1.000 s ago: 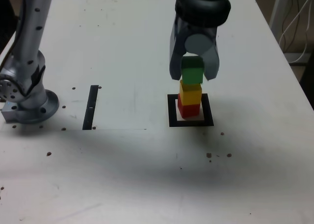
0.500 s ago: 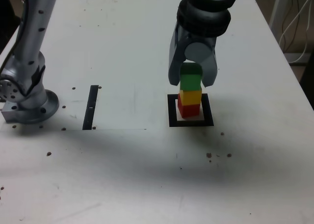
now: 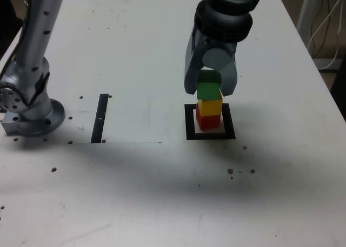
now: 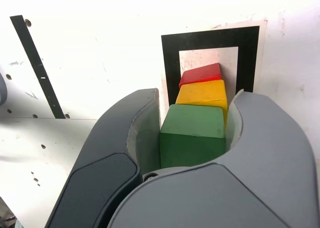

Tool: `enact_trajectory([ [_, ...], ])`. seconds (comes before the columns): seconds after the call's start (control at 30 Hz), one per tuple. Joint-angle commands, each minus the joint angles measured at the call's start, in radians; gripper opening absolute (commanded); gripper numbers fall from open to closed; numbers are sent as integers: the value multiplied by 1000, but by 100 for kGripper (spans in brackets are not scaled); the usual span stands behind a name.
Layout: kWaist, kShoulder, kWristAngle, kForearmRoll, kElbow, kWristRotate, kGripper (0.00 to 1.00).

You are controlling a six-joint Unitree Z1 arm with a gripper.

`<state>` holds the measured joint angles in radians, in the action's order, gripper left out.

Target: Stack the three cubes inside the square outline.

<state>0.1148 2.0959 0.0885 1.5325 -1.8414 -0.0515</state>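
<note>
I need to open my gripper now: the green cube's base rests on the yellow cube (image 3: 210,106), so the green cube would stand.
The red cube (image 3: 207,120) sits inside the square outline (image 3: 210,135), a black frame with a white centre. On it rests the yellow cube (image 3: 210,106), and the green cube (image 3: 208,88) is on top of that. My gripper (image 3: 208,87) comes down from above and is shut on the green cube, one grey jaw on each side. In the wrist view the green cube (image 4: 192,133) is clamped between the jaws, with the yellow cube (image 4: 202,94) and red cube (image 4: 200,73) stepped out beyond it over the square outline (image 4: 170,63).
The arm's silver base (image 3: 27,104) stands at the exterior view's left. A thin black strip (image 3: 100,118) lies between the base and the outline, beside a pale rectangular patch. Cables hang past the table's right edge (image 3: 324,25).
My gripper has come down with the green cube, which now sits on the yellow cube. The jaws stay shut on it.
</note>
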Motion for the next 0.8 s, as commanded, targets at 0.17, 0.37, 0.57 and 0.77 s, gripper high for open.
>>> enact_trajectory([
  [0.17, -1, 10, -12, -11, 6, 9, 65],
  [0.37, -1, 3, -9, -24, 17, 13, 97],
  [0.57, -1, -12, 6, -23, 14, 13, 99],
  [0.77, -1, -63, 31, -14, 13, 26, 99],
])
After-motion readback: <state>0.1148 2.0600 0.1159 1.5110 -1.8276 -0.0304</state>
